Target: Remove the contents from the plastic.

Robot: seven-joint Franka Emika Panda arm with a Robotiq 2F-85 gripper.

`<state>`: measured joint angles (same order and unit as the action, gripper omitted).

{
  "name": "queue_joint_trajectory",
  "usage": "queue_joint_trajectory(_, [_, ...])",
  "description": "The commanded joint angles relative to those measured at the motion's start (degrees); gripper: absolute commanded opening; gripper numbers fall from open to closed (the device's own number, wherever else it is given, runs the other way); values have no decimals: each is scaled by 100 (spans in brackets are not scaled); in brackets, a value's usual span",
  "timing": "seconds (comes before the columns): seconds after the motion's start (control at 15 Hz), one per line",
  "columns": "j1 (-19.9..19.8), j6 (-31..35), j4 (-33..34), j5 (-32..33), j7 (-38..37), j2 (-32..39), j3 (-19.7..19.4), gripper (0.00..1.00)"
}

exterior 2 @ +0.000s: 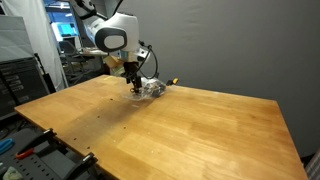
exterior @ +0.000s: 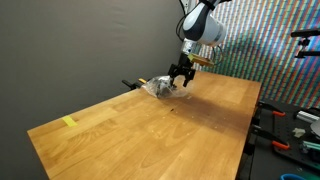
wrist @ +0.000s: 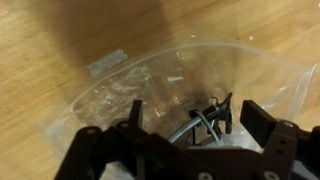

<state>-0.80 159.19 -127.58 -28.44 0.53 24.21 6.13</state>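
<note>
My gripper's fingers are only slightly too high at the bag and still too far back toward my base, so it should move about 6 cm outward and about 2 cm down first. It is too early to close on the bag's wires.
The clear crinkled plastic bag [wrist: 150,85] lies on the wooden table near its far edge, seen in both exterior views [exterior: 156,87] [exterior 2: 153,89]. In the wrist view the tangle of thin black and grey wires [wrist: 210,119] shows through the bag, still inside it. My gripper [wrist: 195,112] is open, its two fingers spread to either side of the wires just above the bag. In both exterior views the gripper [exterior: 180,79] [exterior 2: 134,86] points down at the bag's edge, low over the table.
A yellow-and-black clamp-like object [exterior: 129,84] [exterior 2: 172,83] sits at the table edge beside the bag. A small yellow tape piece [exterior: 69,122] lies near a far corner. Tools and racks stand off the table [exterior: 295,125].
</note>
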Motion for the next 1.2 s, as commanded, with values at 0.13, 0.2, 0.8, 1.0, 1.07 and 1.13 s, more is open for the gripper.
queue_joint_trajectory(0.13, [-354, 725, 154, -239, 2, 224, 426, 100])
queue_joint_trajectory(0.2, [-375, 825, 156, -179, -7, 271, 437, 100])
queue_joint_trajectory(0.8, [-663, 1124, 83, -72, 14, 515, 623, 100])
queue_joint_trajectory(1.0, [-682, 1266, 154, -3, 20, 650, 680, 100])
queue_joint_trajectory(1.07, [-678, 1341, 187, 20, 27, 703, 721, 100])
queue_joint_trajectory(1.13, [-675, 1444, 213, 52, 26, 755, 759, 100])
